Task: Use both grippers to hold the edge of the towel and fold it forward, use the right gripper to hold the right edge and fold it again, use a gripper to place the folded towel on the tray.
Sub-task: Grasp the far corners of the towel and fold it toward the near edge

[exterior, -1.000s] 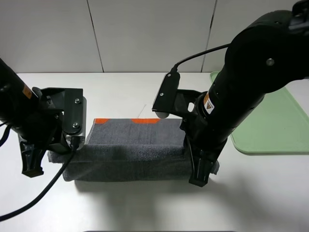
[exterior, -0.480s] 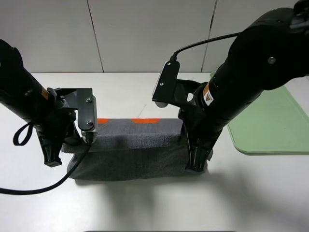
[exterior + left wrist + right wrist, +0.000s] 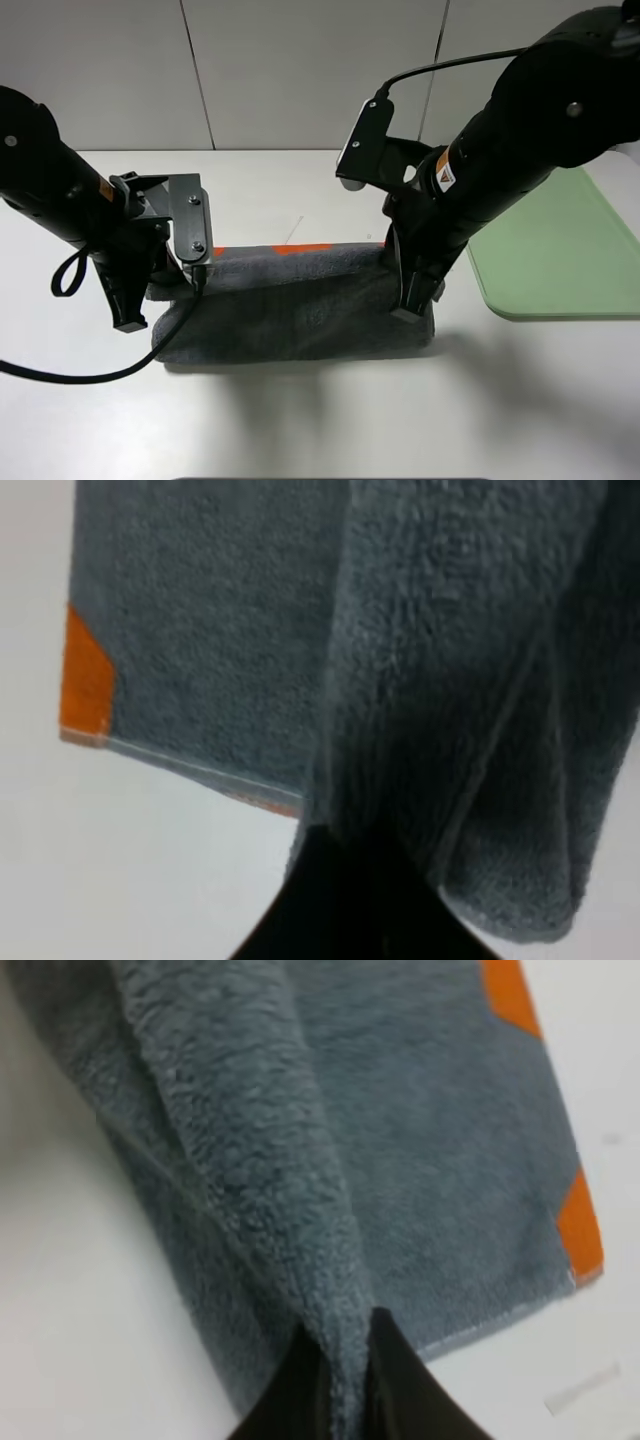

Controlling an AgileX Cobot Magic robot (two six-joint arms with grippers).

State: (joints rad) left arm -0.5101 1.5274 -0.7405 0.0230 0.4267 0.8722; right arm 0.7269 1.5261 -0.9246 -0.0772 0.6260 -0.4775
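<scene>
The towel's held edge hangs short of the towel's orange far strip [image 3: 302, 248], so it is too early to open. My right gripper moves the towel forward first.
The dark grey towel [image 3: 290, 310] lies folded across the white table, a thin orange strip [image 3: 300, 248] showing at its far edge. My left gripper [image 3: 140, 300] is shut on the towel's left edge and holds it lifted; the left wrist view shows grey terry [image 3: 450, 700] draped from the black fingers [image 3: 350, 900], with an orange corner [image 3: 85, 680] below. My right gripper [image 3: 412, 305] is shut on the right edge; the right wrist view shows the cloth [image 3: 260, 1160] pinched between the fingers [image 3: 395, 1380]. The light green tray [image 3: 560, 250] lies at the right, apart from the towel.
The white table [image 3: 300, 420] runs to a pale panelled wall [image 3: 300, 70] behind. A black cable [image 3: 70, 375] loops from the left arm onto the table in front of the towel. The tray's near edge is close to the right arm.
Both grippers have carried the held towel edge away from the camera towards the far edge. The folded layer now lies nearer to the orange band.
</scene>
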